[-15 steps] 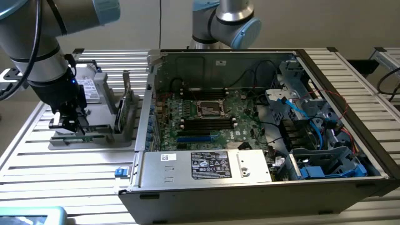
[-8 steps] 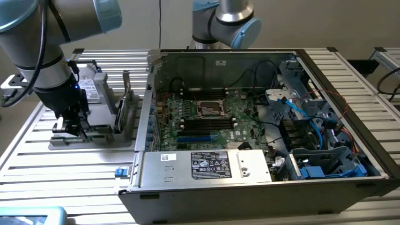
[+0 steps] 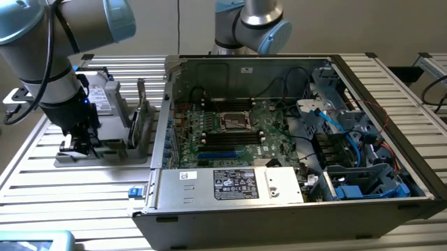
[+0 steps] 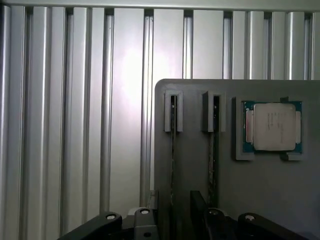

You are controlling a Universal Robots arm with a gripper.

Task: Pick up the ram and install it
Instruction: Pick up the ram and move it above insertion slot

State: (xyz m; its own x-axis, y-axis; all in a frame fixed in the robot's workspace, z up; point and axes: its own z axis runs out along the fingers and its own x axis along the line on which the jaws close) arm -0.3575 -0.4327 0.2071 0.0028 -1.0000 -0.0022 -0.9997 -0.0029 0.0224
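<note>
The ram's contact edge has to stay free to go into the motherboard. My gripper will next grab the ram by its exposed long edge (image 4: 173, 162).
Two ram sticks stand edge-up in slots of a grey holder (image 4: 260, 190). In the wrist view one ram (image 4: 173, 150) runs between my fingers, and the other ram (image 4: 214, 150) lies just beside it. My gripper (image 4: 173, 210) is open and straddles the first stick with one dark finger (image 4: 145, 220) on each side, gripping nothing. In the exterior view the gripper (image 3: 78, 146) hangs low over the holder (image 3: 104, 157), at the exterior view's left of the open computer case (image 3: 279, 209). The motherboard (image 3: 231, 130) lies inside the case with long black slots (image 3: 231, 137).
A silver processor chip (image 4: 272, 127) sits in a recess of the holder beside the sticks. Thin upright cards (image 3: 143, 125) stand between my gripper and the case wall. Cables and drive cages (image 3: 349, 157) crowd the case's right side. Ribbed aluminium table (image 3: 70, 198) surrounds everything.
</note>
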